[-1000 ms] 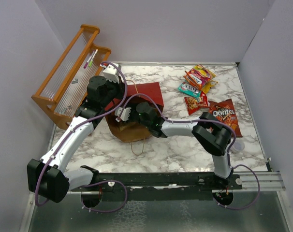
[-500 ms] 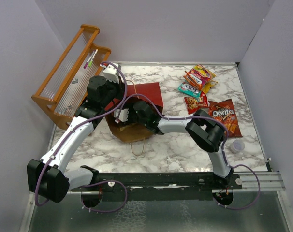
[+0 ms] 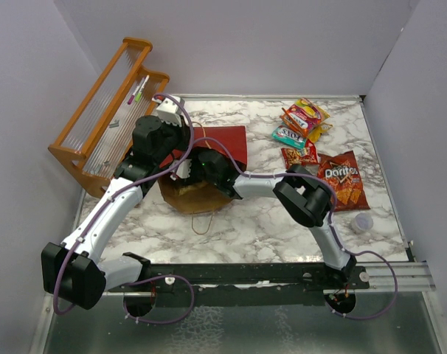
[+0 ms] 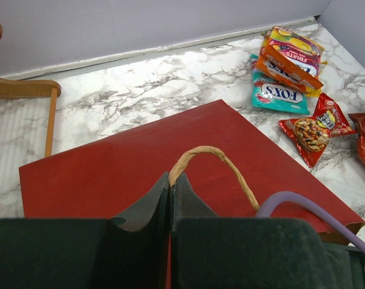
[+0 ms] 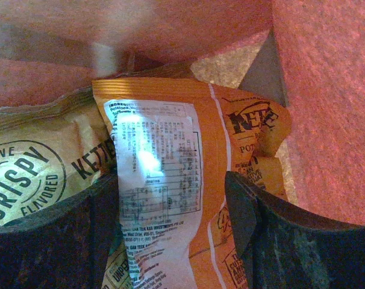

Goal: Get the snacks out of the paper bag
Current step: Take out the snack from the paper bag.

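Note:
I should next grab the orange-yellow packet with my right gripper by its white-labelled middle, so that its crimped end stays free to clear the paper bag.
The red paper bag lies on its side, brown mouth toward the arms. My left gripper is shut on its looped paper handle. My right gripper is inside the bag and stands open. Its fingers straddle an orange packet with a white label. A tan packet lies beside it. In the top view the bag hides the right gripper's fingers. Outside the bag lie the Doritos bag, a teal packet, red-yellow packets and a small red packet.
An orange slatted rack holding pink and green markers stands at the far left. A small pale tub sits near the right front edge. Walls close the table at the back and on both sides.
My right arm has pushed further left into the bag and its jaws have spread wider. The bag's mouth has sagged and shifted a little. The left arm has stayed put.

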Robot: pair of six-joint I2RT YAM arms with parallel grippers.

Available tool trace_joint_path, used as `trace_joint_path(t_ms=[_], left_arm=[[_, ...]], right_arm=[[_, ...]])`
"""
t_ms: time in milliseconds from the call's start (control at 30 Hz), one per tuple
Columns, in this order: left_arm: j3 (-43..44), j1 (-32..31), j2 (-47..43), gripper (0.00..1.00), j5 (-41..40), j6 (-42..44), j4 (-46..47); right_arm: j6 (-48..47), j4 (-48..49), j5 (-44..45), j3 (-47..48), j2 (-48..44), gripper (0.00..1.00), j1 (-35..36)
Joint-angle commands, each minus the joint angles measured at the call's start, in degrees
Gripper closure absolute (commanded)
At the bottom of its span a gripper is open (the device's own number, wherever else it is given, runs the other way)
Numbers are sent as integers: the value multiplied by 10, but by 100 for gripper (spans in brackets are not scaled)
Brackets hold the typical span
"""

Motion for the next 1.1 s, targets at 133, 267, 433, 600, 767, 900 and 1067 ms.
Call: trace_joint_path(t_ms=[133, 267, 433, 600, 767, 900, 1067], left_arm=[[7, 0, -13, 100, 3, -4, 14], [7, 0, -13, 100, 4, -5, 15], [8, 0, -13, 100, 4, -5, 15], [7, 0, -11, 100, 5, -7, 16], [6, 0, -9, 100, 5, -8, 16], [6, 1, -7, 100, 5, -9, 17], [6, 1, -6, 100, 1, -9, 17]], right_arm=[[-20, 57, 59, -5, 26, 52, -5], [-49, 77, 80, -2, 33, 66, -5], [-66, 74, 69, 1, 30, 88, -5], [-62, 71, 57, -3, 16, 99, -5], [-49, 77, 3, -48, -36, 99, -4], [-30, 71, -61, -99, -97, 99, 0], [15, 67, -115, -153, -173, 99, 5]])
